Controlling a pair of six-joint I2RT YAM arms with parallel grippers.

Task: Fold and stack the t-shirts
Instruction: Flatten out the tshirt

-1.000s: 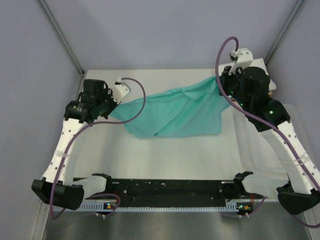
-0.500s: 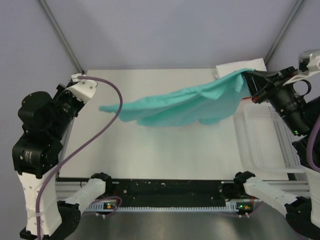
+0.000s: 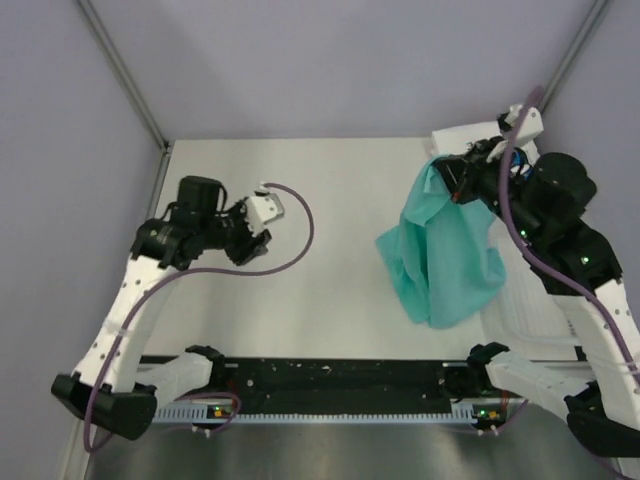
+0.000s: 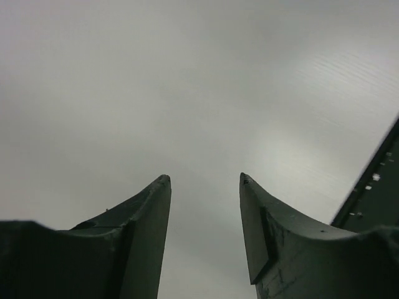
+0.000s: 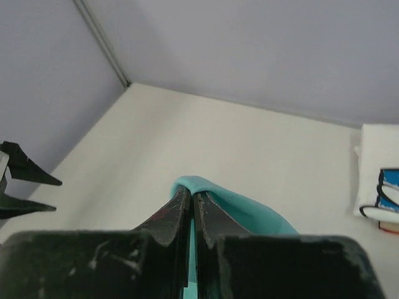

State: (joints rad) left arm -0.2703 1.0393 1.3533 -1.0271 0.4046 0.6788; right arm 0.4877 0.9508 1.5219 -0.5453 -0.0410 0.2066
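I need to grab the teal-green t-shirt's lower end (image 3: 424, 314) with my left gripper next, to spread the t-shirt for folding. That end is opposite the top fold in my right gripper.
The teal-green t-shirt (image 3: 445, 250) hangs bunched over the table's right side, its lower end reaching the table. My right gripper (image 3: 447, 175) is shut on the shirt's top fold; in the right wrist view the teal cloth (image 5: 249, 215) is pinched between the closed fingers of that gripper (image 5: 192, 193). My left gripper (image 3: 256, 238) hovers over the table's left half, open, far from the shirt. Only bare table shows between its spread fingers in the left wrist view (image 4: 204, 180). The white printed t-shirt (image 3: 470, 135) lies folded at the back right corner, its blue print (image 5: 388, 187) showing.
A white mesh basket (image 3: 515, 320) stands at the table's right edge, partly behind the hanging shirt and my right arm. Grey walls close in the back and both sides. The black base rail (image 3: 340, 378) runs along the near edge.
The left gripper has opened and let go of the teal shirt. The shirt, stretched between both grippers before, now hangs from the right gripper alone at the right. Both arms have shifted.
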